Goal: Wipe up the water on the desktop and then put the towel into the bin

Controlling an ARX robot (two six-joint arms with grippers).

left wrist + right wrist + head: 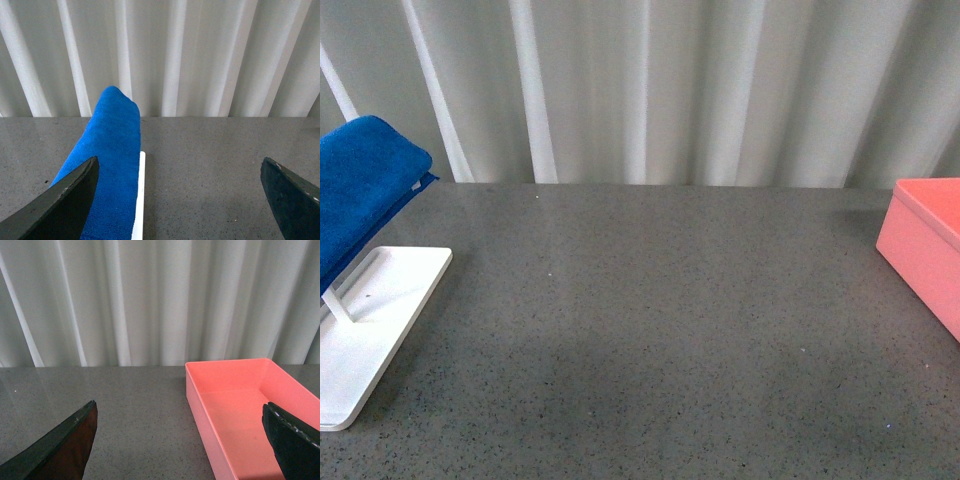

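Observation:
My left gripper should next grab the towel by that raised fold (372, 165), as the towel's top fold stands raised and its sides hang slack from the rack.
The blue towel (360, 190) hangs folded over a rack at the far left of the speckled grey desktop (660, 320). The pink bin (925, 245) stands at the right edge. Neither arm shows in the front view. In the left wrist view my left gripper (179, 202) is open above bare desktop, with the towel (112, 150) just beside its one finger (65, 205). My right gripper (179, 445) is open too, and the bin (200, 410) lies empty beyond it, partly behind one finger (292, 442). No water can be made out on the desktop.
The rack's white flat base (370, 330) lies on the desktop under the towel, and its edge (140, 200) shows next to the cloth. A white pleated curtain (650, 90) closes off the far edge of the desktop.

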